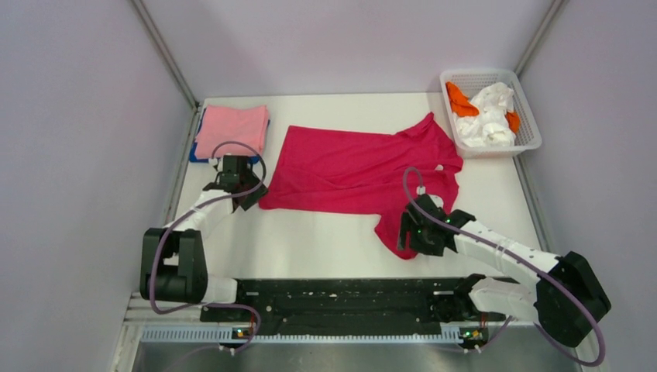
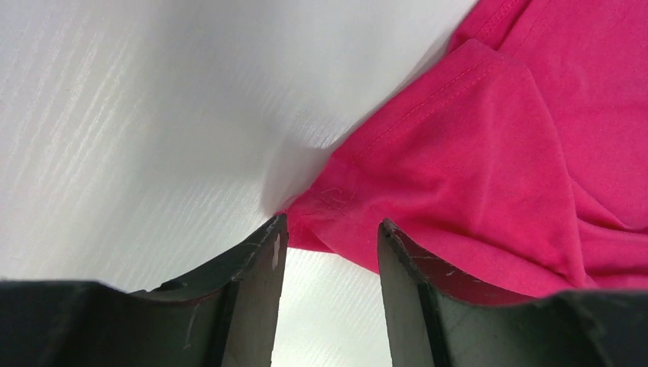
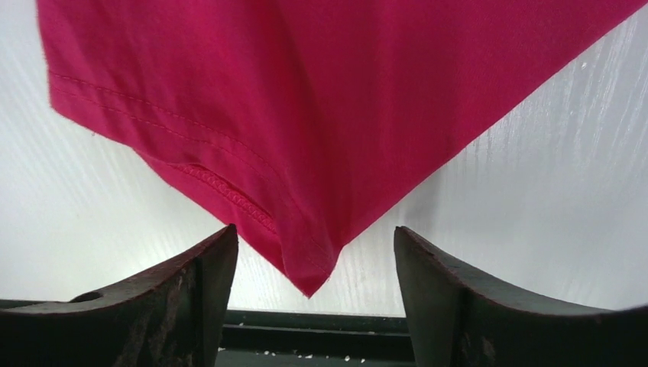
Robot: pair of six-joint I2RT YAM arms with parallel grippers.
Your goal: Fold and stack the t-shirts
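Observation:
The fingertips of my left gripper are still above the t-shirt, so it is too early to close on the t-shirt's corner [image 1: 265, 204] [image 2: 315, 224]; lowering comes first.
A large crimson-red t-shirt [image 1: 352, 167] lies spread across the middle of the table. My left gripper [image 1: 249, 195] is at the shirt's left lower corner. In the left wrist view that corner [image 2: 458, 153] reaches just between the tips of the open left gripper [image 2: 332, 229], with bare table showing in the gap. My right gripper [image 1: 404, 236] is at the shirt's near right corner. The right wrist view shows that corner's point [image 3: 306, 260] between the wide-apart jaws of the right gripper [image 3: 315, 237], not pinched. A folded pink t-shirt [image 1: 231, 128] lies on a blue one [image 1: 194, 153] at the back left.
A white mesh basket [image 1: 530, 124] at the back right holds white and orange cloths. Grey walls close in on the left, back and right. The black base rail [image 1: 341, 298] runs along the near edge.

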